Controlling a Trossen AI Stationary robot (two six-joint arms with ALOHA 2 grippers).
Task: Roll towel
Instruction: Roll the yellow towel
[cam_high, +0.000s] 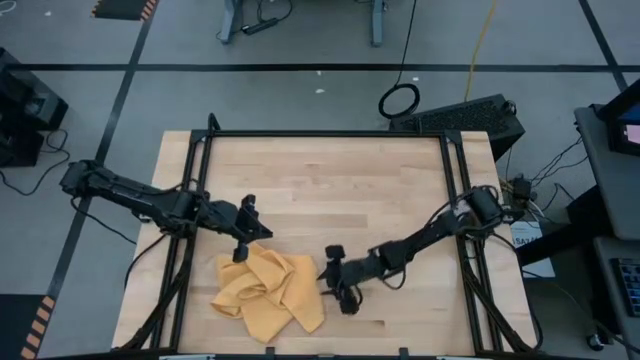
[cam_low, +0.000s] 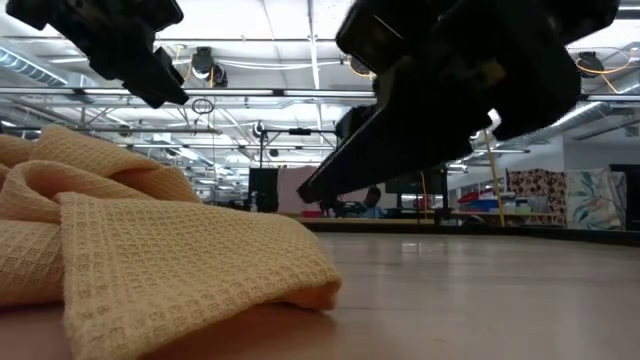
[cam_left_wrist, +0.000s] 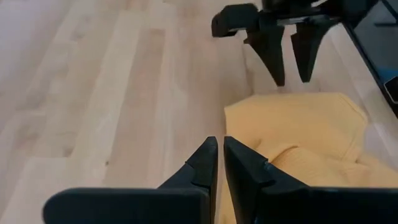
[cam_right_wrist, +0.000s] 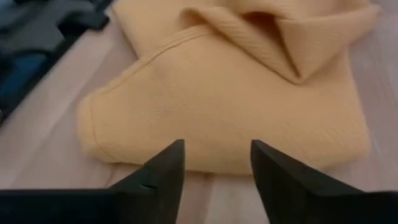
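Observation:
The right gripper grabs the yellow towel's outer edge (cam_high: 317, 287) (cam_right_wrist: 214, 167) next, to open the towel's crumpled folds for rolling.
The mustard-yellow towel (cam_high: 265, 292) lies crumpled in folds on the wooden table (cam_high: 340, 190), near its front edge and left of centre. My left gripper (cam_high: 240, 252) hovers shut well above the towel's far left corner; the left wrist view shows its closed fingertips (cam_left_wrist: 219, 155) over the towel's edge (cam_left_wrist: 298, 124). My right gripper (cam_high: 328, 278) stands open and low at the towel's right side. In the right wrist view its gripper (cam_right_wrist: 214, 155) sits just short of the towel's hemmed edge (cam_right_wrist: 236, 106). The low view shows the towel (cam_low: 150, 250) with my right gripper (cam_low: 320, 185) above the table beside it.
A black metal frame (cam_high: 330, 135) runs along the table's far edge and down both sides. Bare wood stretches across the table's far half and to the right of the towel. Cables and a black box (cam_high: 470, 115) lie on the floor beyond the far right corner.

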